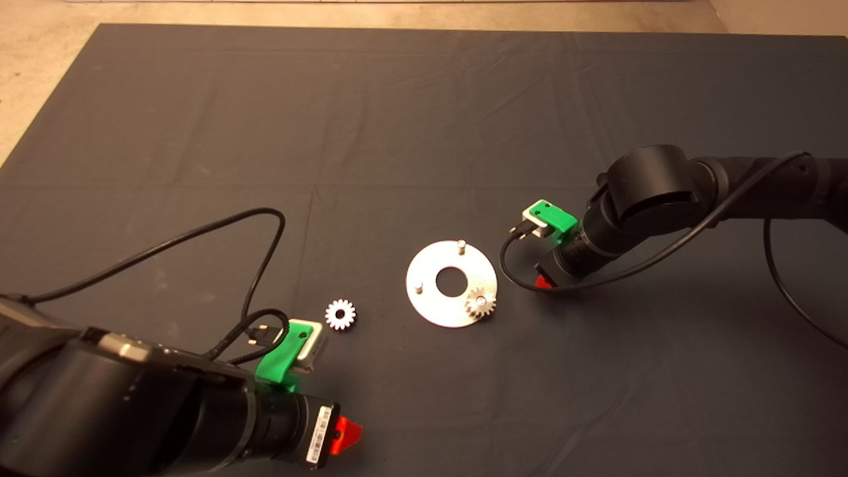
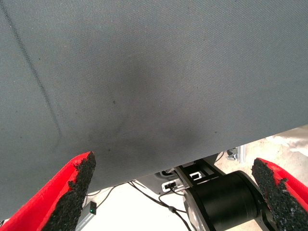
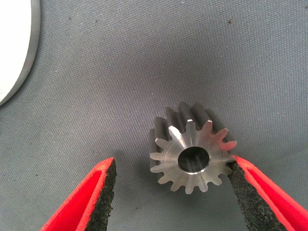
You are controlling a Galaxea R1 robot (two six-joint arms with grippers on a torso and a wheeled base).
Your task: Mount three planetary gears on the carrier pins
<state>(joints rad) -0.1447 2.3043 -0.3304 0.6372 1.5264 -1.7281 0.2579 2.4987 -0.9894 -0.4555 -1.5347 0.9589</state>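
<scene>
My right gripper takes the gear by its outer teeth (image 3: 160, 161) next, which leaves the dark steel gear's centre hole (image 3: 193, 160) free to fit over a pin.
The round silver carrier plate (image 1: 437, 310) lies mid-mat with a large centre hole. Two bare carrier pins (image 1: 460, 245) (image 1: 419, 287) stand on it. A steel planetary gear (image 1: 479, 303) sits on the third pin. A bright silver-white gear (image 1: 340, 314) lies on the mat left of the plate. My right gripper (image 1: 543, 283) is low over the mat just right of the plate. In the right wrist view it (image 3: 173, 163) is open around a third steel gear (image 3: 192, 151) on the mat; one pad (image 3: 240, 187) touches its teeth, the other stands apart. My left gripper (image 1: 346, 434) is open and empty at the lower left.
The plate's rim (image 3: 21, 48) shows beside the right gripper. The left wrist view shows the left gripper (image 2: 175, 202) over bare mat near its front edge, with the robot's base beyond. Black cables loop from both wrists above the mat.
</scene>
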